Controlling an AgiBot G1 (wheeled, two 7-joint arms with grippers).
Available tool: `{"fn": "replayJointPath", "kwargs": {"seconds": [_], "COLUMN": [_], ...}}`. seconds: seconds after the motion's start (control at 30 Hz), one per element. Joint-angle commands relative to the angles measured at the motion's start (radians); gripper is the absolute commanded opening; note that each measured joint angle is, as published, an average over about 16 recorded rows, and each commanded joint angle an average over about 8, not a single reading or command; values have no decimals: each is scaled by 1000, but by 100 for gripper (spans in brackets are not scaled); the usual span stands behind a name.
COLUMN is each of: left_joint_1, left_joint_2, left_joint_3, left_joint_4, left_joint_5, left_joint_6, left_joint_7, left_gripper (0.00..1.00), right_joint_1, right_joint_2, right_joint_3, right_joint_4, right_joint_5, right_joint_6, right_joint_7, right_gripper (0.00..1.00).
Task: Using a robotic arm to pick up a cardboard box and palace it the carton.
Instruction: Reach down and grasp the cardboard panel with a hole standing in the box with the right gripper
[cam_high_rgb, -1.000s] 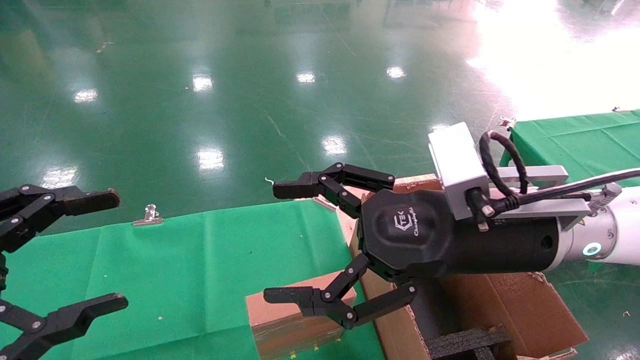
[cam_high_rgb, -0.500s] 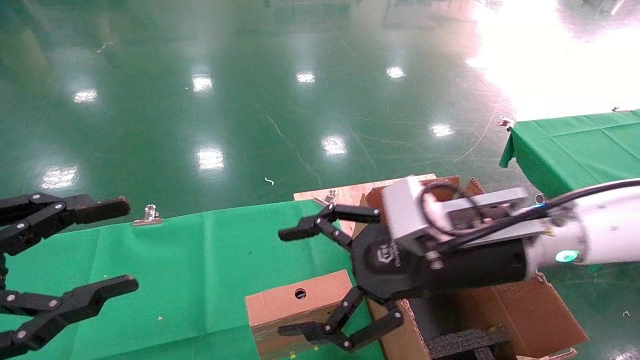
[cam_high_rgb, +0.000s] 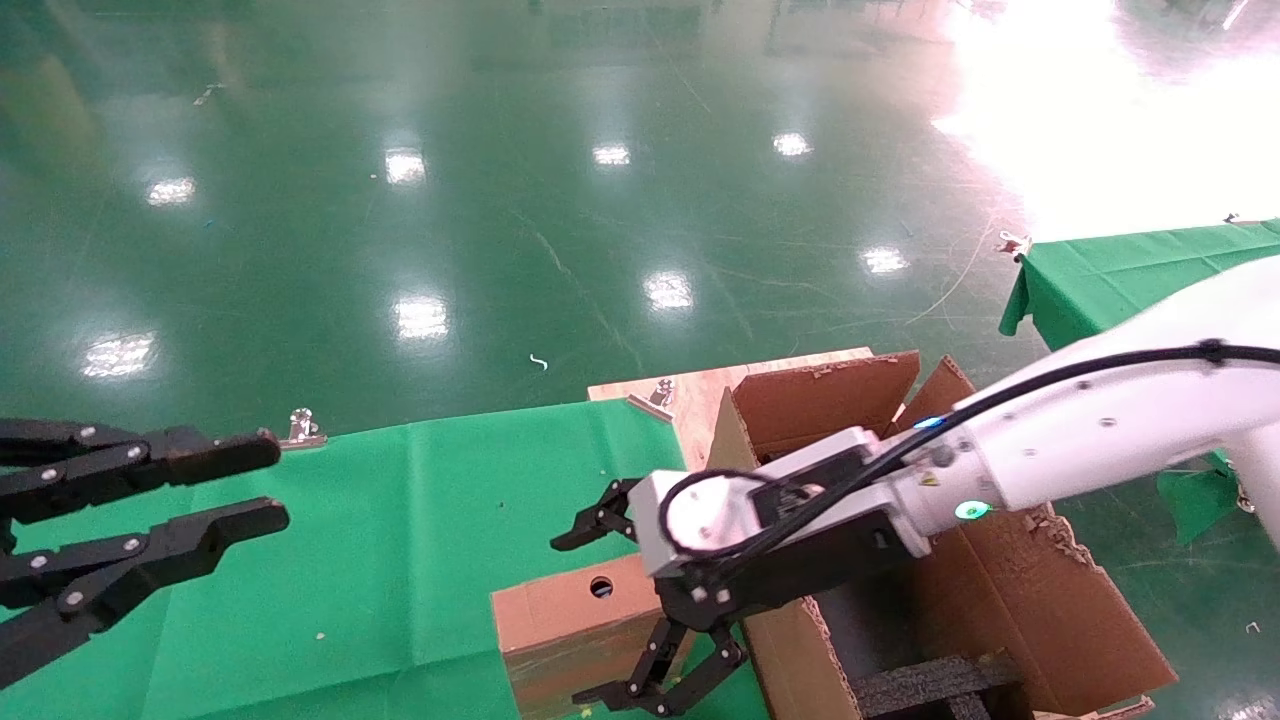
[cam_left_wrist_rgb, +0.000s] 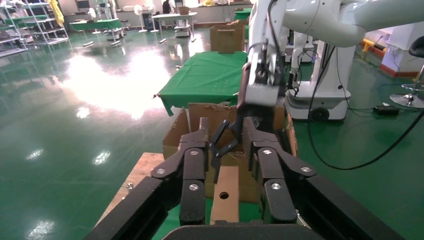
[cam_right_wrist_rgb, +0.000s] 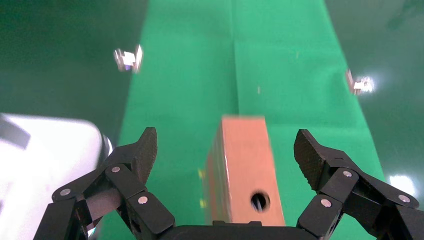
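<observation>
The cardboard box needs to go in the carton, so the right gripper will grab the box by its holed end (cam_high_rgb: 612, 586) (cam_right_wrist_rgb: 254, 202) next.
The small brown cardboard box (cam_high_rgb: 545, 612) with a round hole stands on the green cloth, right beside the carton (cam_high_rgb: 1010, 600). The white right arm reaches down over it, and my right gripper (cam_high_rgb: 570, 620) is open with one finger on each side of the box, apart from it. The right wrist view shows the box (cam_right_wrist_rgb: 245, 165) centred in the open gripper (cam_right_wrist_rgb: 226, 139). My left gripper (cam_high_rgb: 272, 482) is closing at the left over the cloth, holding nothing. Its wrist view looks past its own gripper (cam_left_wrist_rgb: 225, 125) at the box (cam_left_wrist_rgb: 224, 195) and the carton (cam_left_wrist_rgb: 176, 135).
Black foam inserts (cam_high_rgb: 930, 685) lie inside the carton, whose torn flaps stand up. A wooden board (cam_high_rgb: 700, 385) sits behind it. Binder clips (cam_high_rgb: 300, 428) hold the green cloth (cam_high_rgb: 380, 540) at its far edge. Another green table (cam_high_rgb: 1130, 270) is at the right.
The right gripper has swung down and lowered from above the carton until its fingers straddle the box. The left gripper's fingers have drawn closer together.
</observation>
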Motion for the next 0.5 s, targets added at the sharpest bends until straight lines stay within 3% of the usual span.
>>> {"fn": "replayJointPath", "kwargs": {"seconds": [0.03, 0.5], "left_joint_1": [0, 0], "left_joint_2": [0, 0], "left_joint_3": [0, 0], "left_joint_4": [0, 0], "left_joint_5": [0, 0], "left_joint_6": [0, 0], "left_joint_7": [0, 0], "left_gripper": [0, 0], "right_joint_1": [21, 134], "right_joint_2": [-18, -126], "right_joint_3": [-25, -148], "right_joint_4": [-6, -42], "right_joint_5": [-43, -260], "right_joint_6": [0, -2], "right_joint_7": [-5, -35], "right_gripper": [100, 100]}}
